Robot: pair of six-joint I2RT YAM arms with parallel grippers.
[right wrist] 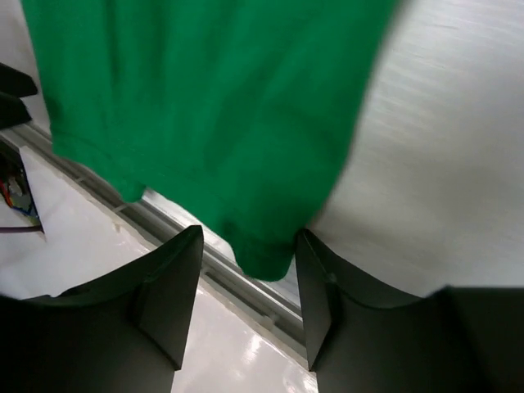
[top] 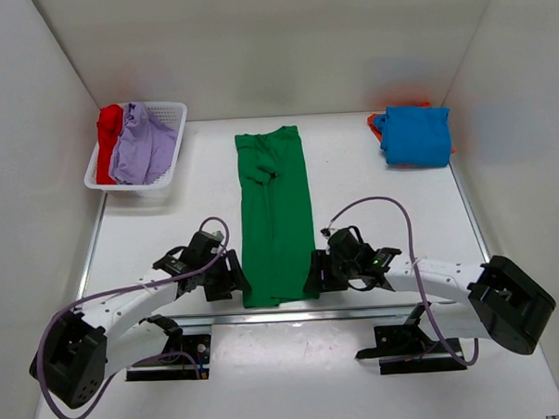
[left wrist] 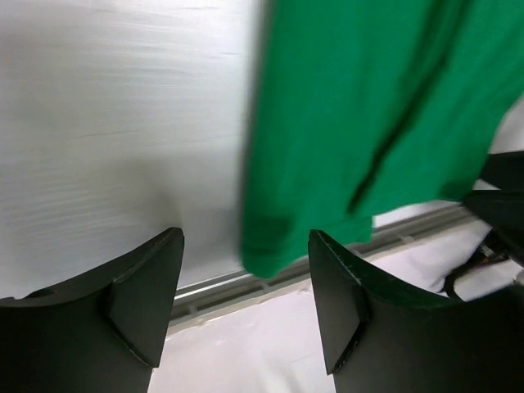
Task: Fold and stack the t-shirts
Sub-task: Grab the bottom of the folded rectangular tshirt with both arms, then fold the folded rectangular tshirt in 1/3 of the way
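Note:
My left gripper's fingers are around the hem's corner but above the table in the left wrist view; it should move about 2 cm to the right and lower about 1 cm first, then close.
The bright green collared t-shirt [top: 276, 212] lies folded into a long strip down the middle of the table, collar at the far end, hem at the near edge. My left gripper [top: 238, 284] is open at the hem's left corner, which shows between its fingers [left wrist: 270, 246]. My right gripper [top: 312, 276] is open at the hem's right corner, which hangs between its fingers [right wrist: 262, 246]. A folded blue t-shirt [top: 415, 135] lies on a red one [top: 376, 122] at the far right. A red t-shirt [top: 108, 143] and a lavender one [top: 142, 148] lie in the basket.
The white mesh basket [top: 172, 121] stands at the far left corner. A metal rail [top: 293, 313] runs along the table's near edge, just under the hem. White walls close in the table on three sides. Purple cables loop over both arms.

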